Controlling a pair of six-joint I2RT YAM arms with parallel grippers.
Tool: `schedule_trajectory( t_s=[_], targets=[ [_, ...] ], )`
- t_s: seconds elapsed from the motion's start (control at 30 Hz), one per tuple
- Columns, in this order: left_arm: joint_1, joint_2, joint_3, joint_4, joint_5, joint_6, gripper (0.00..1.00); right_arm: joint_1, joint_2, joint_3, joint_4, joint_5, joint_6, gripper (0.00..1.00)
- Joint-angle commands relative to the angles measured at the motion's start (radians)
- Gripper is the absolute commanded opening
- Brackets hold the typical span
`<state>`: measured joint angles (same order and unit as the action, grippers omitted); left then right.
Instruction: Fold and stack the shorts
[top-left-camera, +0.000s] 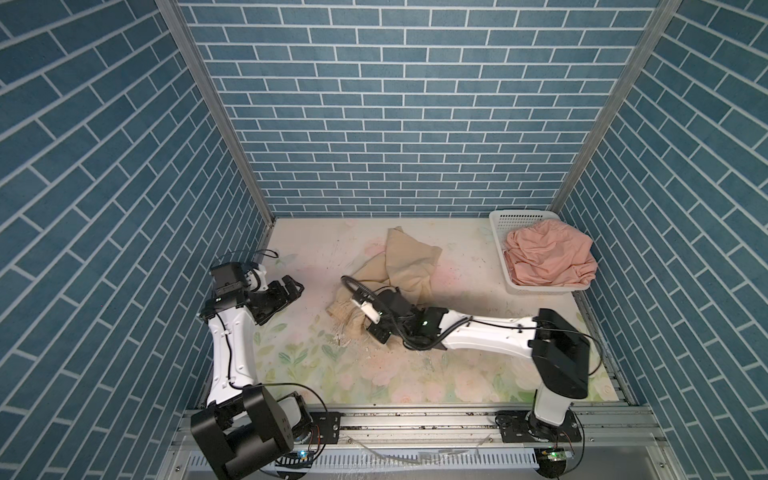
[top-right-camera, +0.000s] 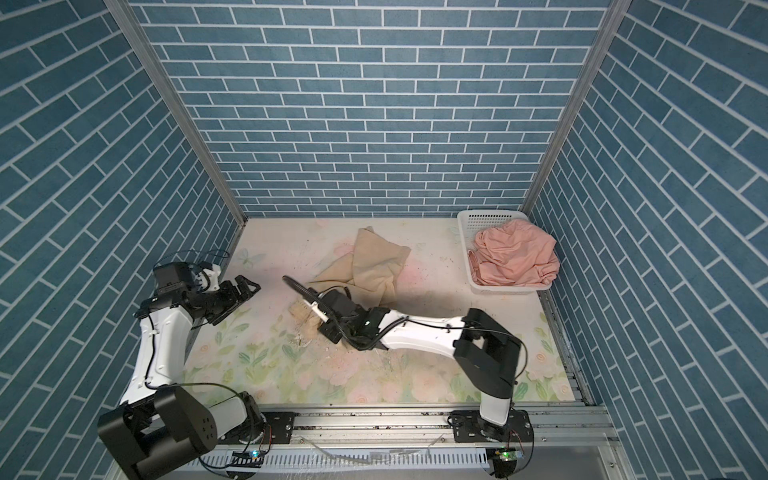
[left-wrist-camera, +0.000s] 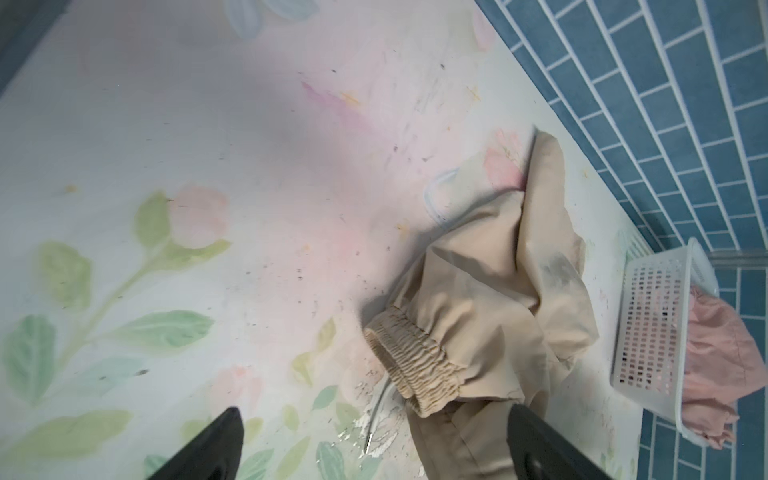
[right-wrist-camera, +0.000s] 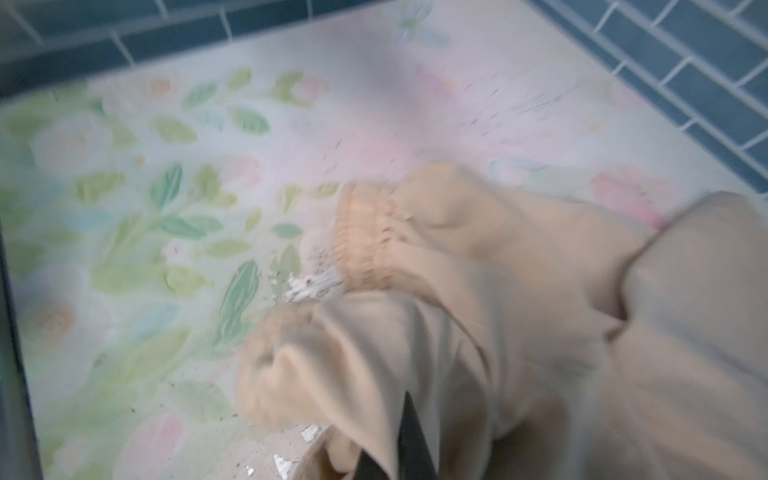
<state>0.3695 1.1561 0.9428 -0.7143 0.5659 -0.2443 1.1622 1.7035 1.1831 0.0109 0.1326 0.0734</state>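
The beige shorts (top-left-camera: 409, 259) need to be stretched open flat for folding, so my left gripper should grab them next by one end of the gathered waistband.
The beige shorts (top-left-camera: 409, 259) (top-right-camera: 376, 259) lie crumpled mid-table, with the gathered waistband (left-wrist-camera: 411, 365) towards the front. My right gripper (top-left-camera: 376, 332) (top-right-camera: 330, 332) reaches in from the right and is shut on a fold of the beige shorts (right-wrist-camera: 519, 332). The right wrist view is blurred, with cloth wrapped round the dark fingertips (right-wrist-camera: 409, 415). The left gripper (top-left-camera: 296, 286) (top-right-camera: 248, 284) hovers open to the left of the shorts and holds nothing. In its wrist view the gripper (left-wrist-camera: 374, 411) has one fingertip over the beige cloth. The pink shorts (top-left-camera: 548, 257) (top-right-camera: 515, 253) (left-wrist-camera: 719, 357) sit bunched in the basket.
A white perforated basket (top-left-camera: 498, 232) (top-right-camera: 466, 232) (left-wrist-camera: 648, 324) stands in the back right corner against the blue brick walls. The floral table cover (top-left-camera: 374, 374) has a scuffed white patch (left-wrist-camera: 374, 428) beside the waistband. A metal rail runs along the front edge.
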Motion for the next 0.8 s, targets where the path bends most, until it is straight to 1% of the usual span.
schedule_trajectory(
  t_s=[0.0, 0.03, 0.13, 0.2, 0.27, 0.3, 0.37, 0.4, 0.5, 0.57, 0.67, 0.77],
  targets=[
    [-0.157, -0.018, -0.061, 0.099, -0.051, -0.115, 1.0, -0.049, -0.094, -0.115, 0.07, -0.087, 0.099, 0.0],
    [-0.199, -0.007, -0.082, 0.139, -0.061, -0.145, 1.0, -0.076, -0.115, -0.144, 0.068, -0.103, 0.118, 0.0],
    [-0.268, 0.037, -0.127, 0.215, -0.097, -0.202, 1.0, -0.156, -0.165, -0.219, 0.082, -0.157, 0.195, 0.0],
    [-0.308, 0.063, -0.149, 0.238, -0.108, -0.213, 1.0, -0.206, -0.185, -0.25, 0.096, -0.193, 0.248, 0.0],
    [-0.37, 0.074, -0.164, 0.236, -0.126, -0.206, 1.0, -0.246, -0.194, -0.269, 0.108, -0.215, 0.277, 0.0],
    [-0.408, 0.067, -0.17, 0.221, -0.163, -0.203, 1.0, -0.274, -0.196, -0.279, 0.117, -0.253, 0.294, 0.0],
    [-0.488, 0.049, -0.169, 0.185, -0.234, -0.184, 1.0, -0.324, -0.191, -0.284, 0.123, -0.293, 0.325, 0.0],
    [-0.523, 0.035, -0.163, 0.151, -0.285, -0.175, 1.0, -0.365, -0.185, -0.283, 0.12, -0.317, 0.354, 0.0],
    [-0.58, -0.003, -0.154, 0.084, -0.373, -0.15, 1.0, -0.474, -0.168, -0.283, 0.137, -0.392, 0.403, 0.0],
    [-0.589, -0.034, -0.167, 0.074, -0.387, -0.137, 1.0, -0.539, -0.148, -0.265, 0.133, -0.433, 0.414, 0.0],
    [-0.609, -0.075, -0.194, 0.08, -0.374, -0.113, 1.0, -0.636, -0.095, -0.214, 0.096, -0.493, 0.448, 0.0],
    [-0.69, -0.094, -0.221, 0.115, -0.377, -0.128, 1.0, -0.705, -0.028, -0.148, 0.036, -0.55, 0.466, 0.0]
  ],
)
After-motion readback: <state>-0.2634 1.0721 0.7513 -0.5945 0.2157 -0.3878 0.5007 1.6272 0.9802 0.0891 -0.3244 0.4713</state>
